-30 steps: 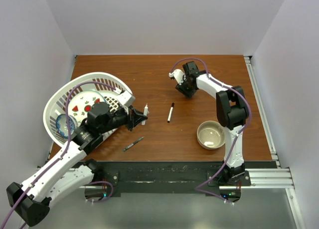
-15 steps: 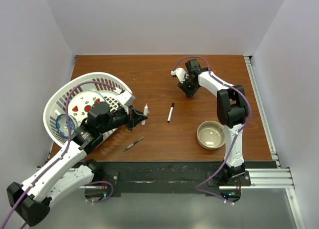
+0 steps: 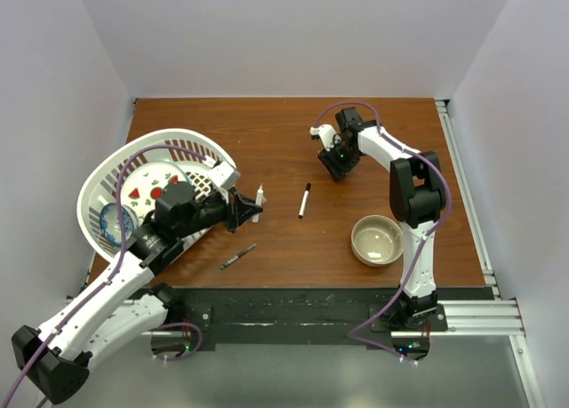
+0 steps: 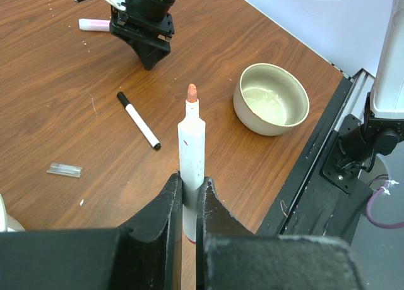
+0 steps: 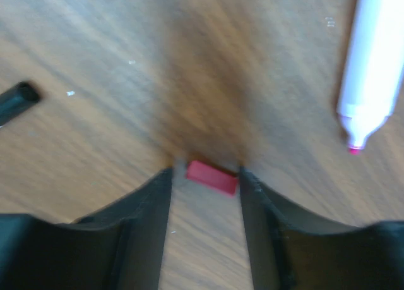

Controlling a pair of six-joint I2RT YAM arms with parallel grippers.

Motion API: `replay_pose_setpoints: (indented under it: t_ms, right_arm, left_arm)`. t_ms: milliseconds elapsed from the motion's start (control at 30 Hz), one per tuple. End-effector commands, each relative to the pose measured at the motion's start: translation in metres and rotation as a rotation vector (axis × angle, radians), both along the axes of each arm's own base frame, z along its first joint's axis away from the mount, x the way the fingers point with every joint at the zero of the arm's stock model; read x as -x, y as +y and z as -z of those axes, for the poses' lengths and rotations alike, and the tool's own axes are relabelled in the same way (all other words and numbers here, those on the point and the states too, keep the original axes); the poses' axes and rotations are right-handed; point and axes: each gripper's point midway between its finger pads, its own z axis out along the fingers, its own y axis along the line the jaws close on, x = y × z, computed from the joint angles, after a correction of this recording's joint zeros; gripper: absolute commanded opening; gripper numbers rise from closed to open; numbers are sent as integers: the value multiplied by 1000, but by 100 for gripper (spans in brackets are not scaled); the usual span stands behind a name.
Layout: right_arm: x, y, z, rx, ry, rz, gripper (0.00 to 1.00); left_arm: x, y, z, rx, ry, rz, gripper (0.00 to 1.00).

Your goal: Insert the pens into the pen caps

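My right gripper is to grab the red pen cap by its sides next, so that the cap's open end stays free for the pen to be inserted.
My left gripper is shut on a white-barrelled pen that stands upright with its orange-red tip bare; in the top view this gripper sits left of centre. My right gripper is open, tips down at the table, with a small red pen cap lying between its fingertips, close to the right finger. A pale pink pen lies just to its right. A white pen with black ends and a thin dark grey pen lie on the table. A small clear-looking cap lies near the left gripper.
A beige bowl stands at the near right of the wooden table. A white basket, standing upright with a patterned plate in it, fills the left, behind the left arm. White walls enclose the table.
My right gripper has shifted slightly to the right at the far middle of the table. The left arm and its pen have not moved.
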Motion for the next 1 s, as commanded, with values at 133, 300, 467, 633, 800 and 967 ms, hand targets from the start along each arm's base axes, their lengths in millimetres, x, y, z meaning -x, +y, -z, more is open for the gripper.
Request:
replay_pose_setpoints:
  t_ms: [133,300,467,633,800,967]
  right_arm:
    - [42,-3,-4,-32,134,38,54]
    - [53,-5,1,-30,165,44,49]
    - [46,-3,1,-35,128,80,47]
    - [22,-11,3,8,50,174,47]
    - [15,-12,9,19,27,191,47]
    - [11,-11,12,28,24,180,46]
  left_arm:
    - [2,0,-16,37,-51,12,0]
    - [3,0,-16,39,-50,15,0]
    - [3,0,-17,42,-51,16,0]
    - [3,0,-16,42,-49,15,0]
    - [3,0,-17,45,-53,14,0]
    - [2,-1,-16,42,-49,16,0]
